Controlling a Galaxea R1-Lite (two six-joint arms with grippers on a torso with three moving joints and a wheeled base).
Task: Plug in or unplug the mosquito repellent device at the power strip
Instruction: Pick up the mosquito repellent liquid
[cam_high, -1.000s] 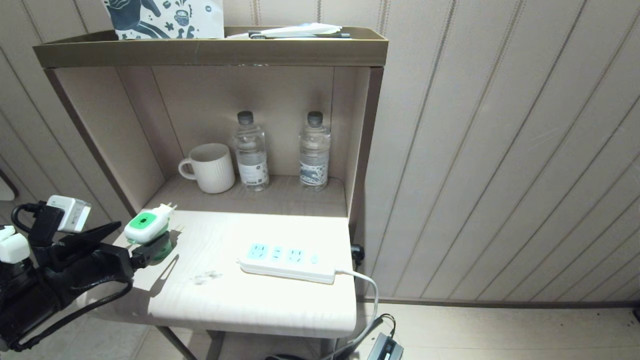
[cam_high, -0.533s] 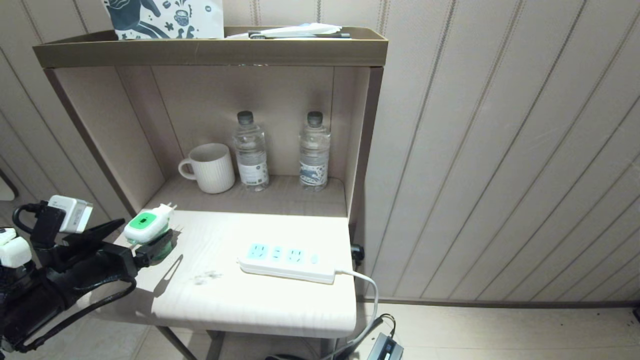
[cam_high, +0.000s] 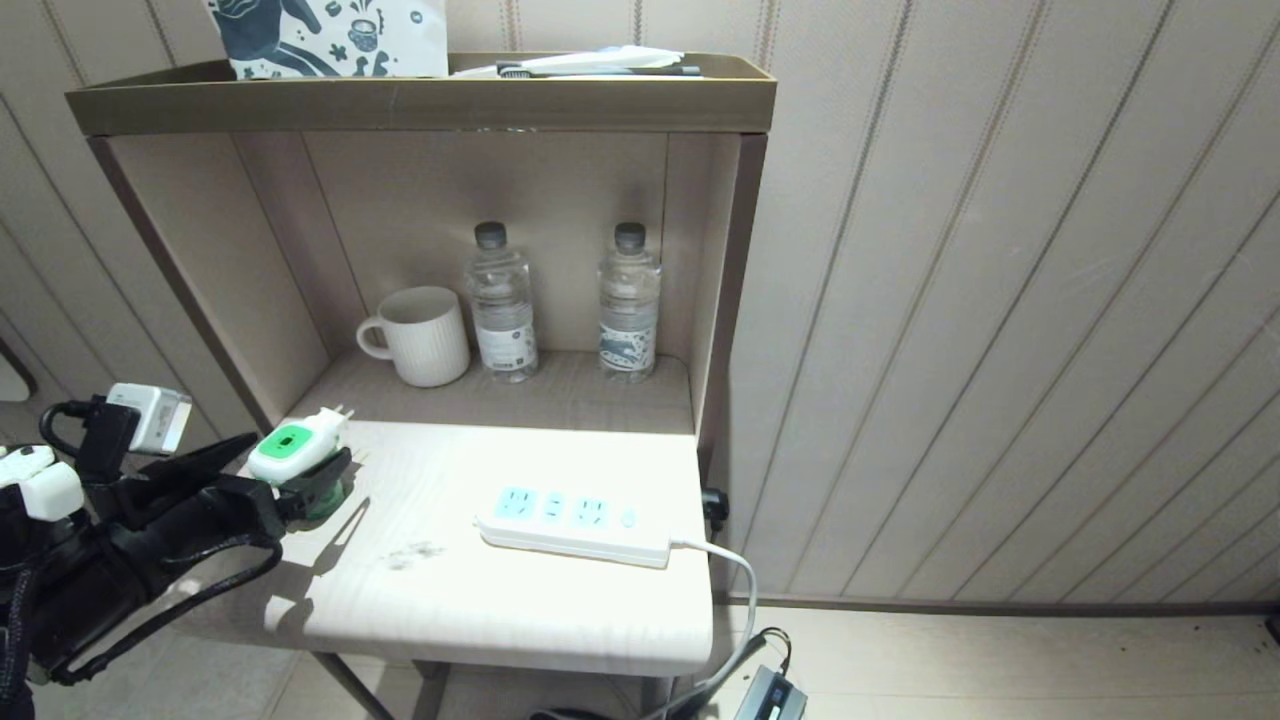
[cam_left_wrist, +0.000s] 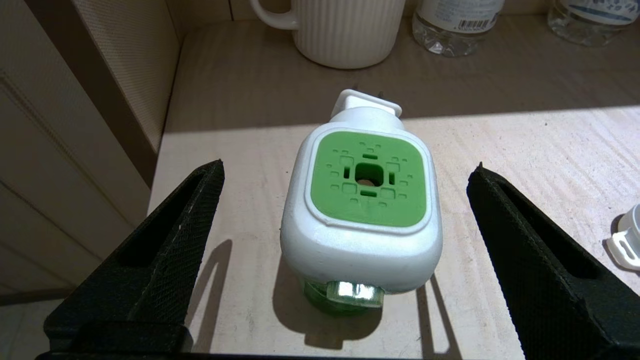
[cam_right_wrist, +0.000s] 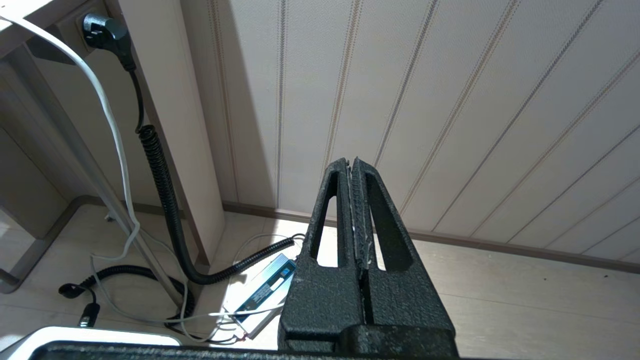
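My fingers stand on either side of the white-and-green head, so it is time for my left gripper to close now. Closing now would catch the mosquito repellent device.
The mosquito repellent device (cam_high: 297, 450) stands at the left edge of the light tabletop (cam_high: 520, 600), its white-and-green head up, prongs towards the mug, and its green bottle beneath. My left gripper (cam_high: 297, 452) is open, with one black finger on each side of the device and clear gaps between. The left wrist view shows the device (cam_left_wrist: 367, 200) centred between the wide-apart fingers (cam_left_wrist: 165, 250). The power strip (cam_high: 575, 515) lies to the right on the tabletop, all its sockets free. My right gripper (cam_right_wrist: 352, 162) is shut and parked low, facing the wall and floor.
A ribbed white mug (cam_high: 420, 335) and two water bottles (cam_high: 500, 300) (cam_high: 629, 298) stand in the recess behind. The cabinet's side wall (cam_high: 200, 290) rises close on the left. The strip's white cord (cam_high: 735, 570) drops off the right edge to cables on the floor (cam_right_wrist: 165, 200).
My left gripper has moved in towards the device, so its open fingers now flank the head. The device and power strip have not moved.
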